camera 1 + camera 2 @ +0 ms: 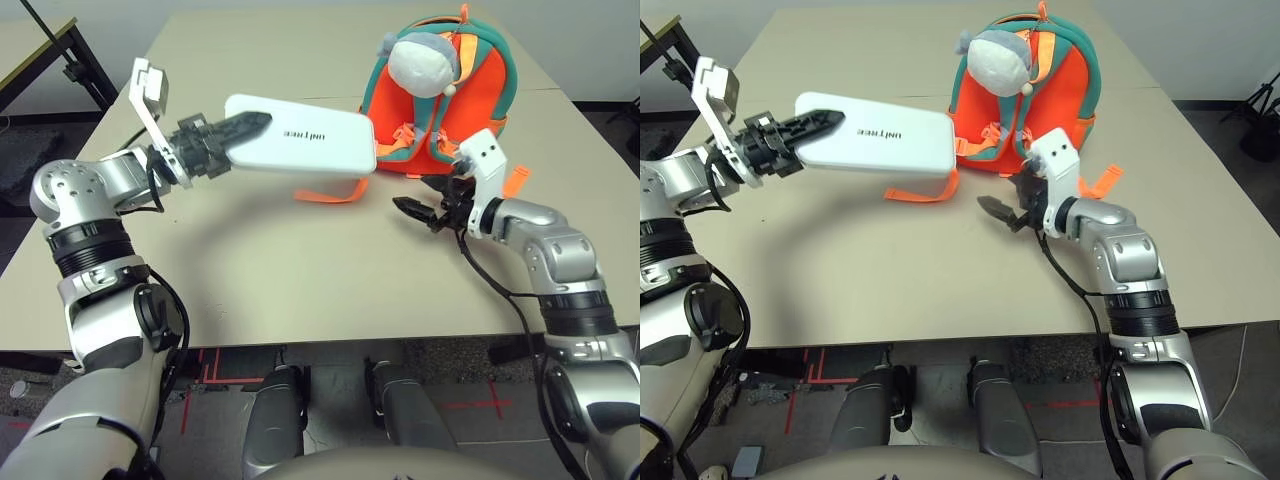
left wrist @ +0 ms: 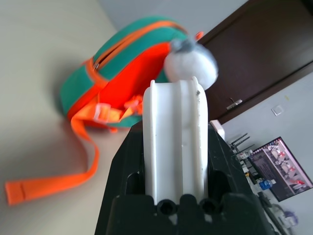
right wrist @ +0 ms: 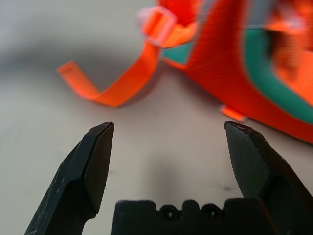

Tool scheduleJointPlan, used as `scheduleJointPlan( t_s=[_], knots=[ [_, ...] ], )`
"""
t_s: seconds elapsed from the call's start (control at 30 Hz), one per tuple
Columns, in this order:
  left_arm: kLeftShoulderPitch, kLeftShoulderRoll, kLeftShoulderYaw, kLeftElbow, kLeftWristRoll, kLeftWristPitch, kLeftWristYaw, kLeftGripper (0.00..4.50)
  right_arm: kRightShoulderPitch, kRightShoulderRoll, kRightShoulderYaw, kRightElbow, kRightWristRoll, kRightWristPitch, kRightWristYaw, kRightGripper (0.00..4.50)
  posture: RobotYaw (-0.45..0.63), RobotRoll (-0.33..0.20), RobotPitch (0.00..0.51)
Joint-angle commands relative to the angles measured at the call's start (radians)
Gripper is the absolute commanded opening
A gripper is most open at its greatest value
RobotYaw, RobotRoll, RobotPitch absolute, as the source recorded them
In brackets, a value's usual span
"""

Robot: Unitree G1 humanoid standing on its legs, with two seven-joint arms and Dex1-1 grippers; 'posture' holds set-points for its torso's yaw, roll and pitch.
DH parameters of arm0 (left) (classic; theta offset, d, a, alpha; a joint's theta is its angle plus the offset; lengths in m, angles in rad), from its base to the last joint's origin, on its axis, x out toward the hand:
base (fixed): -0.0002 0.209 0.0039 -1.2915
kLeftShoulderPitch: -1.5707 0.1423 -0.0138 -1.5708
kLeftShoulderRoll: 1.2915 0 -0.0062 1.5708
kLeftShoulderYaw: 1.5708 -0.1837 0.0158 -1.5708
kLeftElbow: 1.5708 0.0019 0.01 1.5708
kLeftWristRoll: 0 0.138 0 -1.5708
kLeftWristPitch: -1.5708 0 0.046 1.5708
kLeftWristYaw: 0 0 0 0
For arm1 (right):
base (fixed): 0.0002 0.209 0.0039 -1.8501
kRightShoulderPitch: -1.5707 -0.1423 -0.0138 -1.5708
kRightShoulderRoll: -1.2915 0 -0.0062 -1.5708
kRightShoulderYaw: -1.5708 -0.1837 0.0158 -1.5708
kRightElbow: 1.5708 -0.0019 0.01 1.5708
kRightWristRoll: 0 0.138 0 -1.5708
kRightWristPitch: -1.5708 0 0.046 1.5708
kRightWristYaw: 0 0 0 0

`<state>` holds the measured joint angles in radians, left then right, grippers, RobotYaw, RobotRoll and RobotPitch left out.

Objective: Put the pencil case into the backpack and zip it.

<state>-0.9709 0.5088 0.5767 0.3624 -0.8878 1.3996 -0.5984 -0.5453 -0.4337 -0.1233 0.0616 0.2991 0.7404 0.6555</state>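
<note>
My right gripper grabs the backpack by its teal-edged orange strap next, to keep the backpack steady for the pencil case.
My left gripper is shut on one end of the white pencil case, holding it level above the table, its far end close to the backpack's lower left side. The orange backpack with teal trim stands upright on the table at the back right, a grey-white plush toy hanging at its upper front. In the left wrist view the case runs edge-on between the black fingers. My right gripper stands open just above the table in front of the backpack, nothing between its fingers.
An orange webbing strap trails from the backpack across the table under the case. Another strap end sticks out to the right of my right wrist. A dark stand is off the table's far left corner. The near half of the table is bare.
</note>
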Motion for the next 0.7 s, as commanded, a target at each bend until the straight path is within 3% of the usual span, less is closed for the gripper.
scheduleJointPlan(
  t_s=[0.03,0.33,0.5,0.7],
  knots=[
    [-0.060,0.027,0.043,-0.021,-0.049,-0.037,0.002,1.28,-0.032,0.003,-0.075,-0.007,0.050,0.060,-0.064,4.50,-0.15,0.000,0.133],
    [-0.164,0.039,0.090,0.007,-0.058,-0.239,0.024,1.28,-0.167,0.103,-0.179,0.062,0.101,0.007,-0.242,4.50,-0.16,0.000,0.129],
    [-0.190,0.032,0.070,0.022,-0.029,-0.375,0.054,1.28,-0.220,0.148,-0.147,0.141,0.076,-0.058,-0.280,4.50,-0.15,0.000,0.125],
    [-0.196,0.037,0.052,0.026,-0.039,-0.429,0.074,1.28,-0.276,0.182,-0.121,0.291,0.035,-0.176,-0.316,4.50,-0.15,0.000,0.123]
  ],
)
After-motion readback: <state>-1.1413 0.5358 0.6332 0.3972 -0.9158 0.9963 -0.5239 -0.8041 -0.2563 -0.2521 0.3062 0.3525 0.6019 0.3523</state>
